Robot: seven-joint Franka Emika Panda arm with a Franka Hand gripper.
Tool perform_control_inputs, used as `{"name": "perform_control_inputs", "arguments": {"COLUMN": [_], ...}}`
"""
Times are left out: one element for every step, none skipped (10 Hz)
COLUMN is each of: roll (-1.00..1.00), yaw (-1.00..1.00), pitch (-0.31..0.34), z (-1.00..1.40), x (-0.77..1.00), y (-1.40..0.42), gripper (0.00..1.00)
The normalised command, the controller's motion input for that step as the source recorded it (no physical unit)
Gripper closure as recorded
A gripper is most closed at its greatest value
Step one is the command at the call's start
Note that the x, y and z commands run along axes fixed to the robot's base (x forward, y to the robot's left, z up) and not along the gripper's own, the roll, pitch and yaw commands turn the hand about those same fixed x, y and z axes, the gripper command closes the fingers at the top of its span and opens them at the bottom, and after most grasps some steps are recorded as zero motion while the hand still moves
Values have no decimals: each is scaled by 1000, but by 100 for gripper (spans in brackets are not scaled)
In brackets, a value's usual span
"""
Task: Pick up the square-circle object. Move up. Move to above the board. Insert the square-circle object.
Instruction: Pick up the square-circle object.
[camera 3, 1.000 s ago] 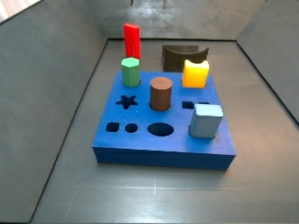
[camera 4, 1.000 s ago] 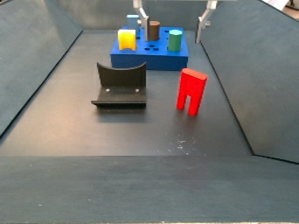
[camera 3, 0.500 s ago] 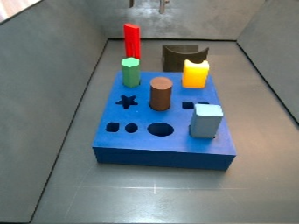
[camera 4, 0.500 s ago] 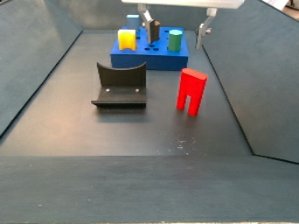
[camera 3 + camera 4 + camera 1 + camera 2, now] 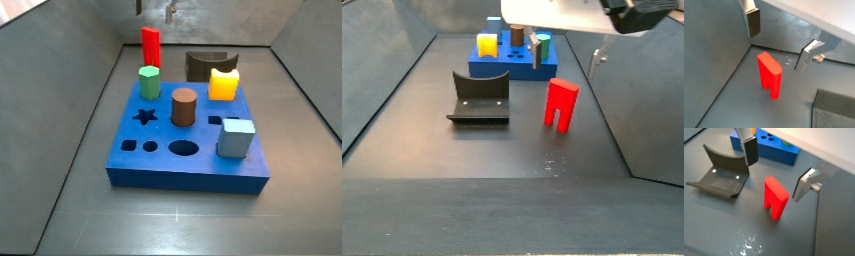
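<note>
My gripper will next take hold of the square-circle object by its solid top block, so its two legs stay free to go into the board.
The square-circle object, a tall bright red block, stands upright on its two legs on the grey floor in both side views. It shows in both wrist views. The gripper hangs above it, open and empty, with one finger on each side and well clear of the block. In the side views the gripper is high over the block. The blue board lies apart from the block.
On the board stand a green hexagonal prism, a brown cylinder, a yellow piece and a grey-blue cube. The dark fixture stands beside the red block. Grey walls enclose the floor.
The gripper has moved a little down and to the side, still open. The red block and the other pieces have not moved.
</note>
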Motion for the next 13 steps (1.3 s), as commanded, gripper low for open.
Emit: {"name": "perform_control_inputs", "arguments": {"roll": [-3, 0, 0, 0, 0, 16, 79, 61, 86, 100, 43, 11, 0], "yaw": [-189, -240, -183, -34, -26, -223, -243, -206, -191, -174, -97, -37, 0], "pitch": [-101, -16, 0, 0, 0, 3, 19, 0, 0, 0, 0, 7, 0], "z": [-434, -871, -791, -6, 0, 0, -51, -157, -286, -400, -100, 0, 0], "x": [203, 94, 120, 106, 0, -60, -60, 0, 0, 0, 17, 34, 0], "y": [-231, -29, 0, 0, 0, 140, 54, 0, 0, -71, 0, 0, 0], "gripper": [0, 0, 0, 0, 0, 0, 0, 0, 0, 0, 0, 0, 100]}}
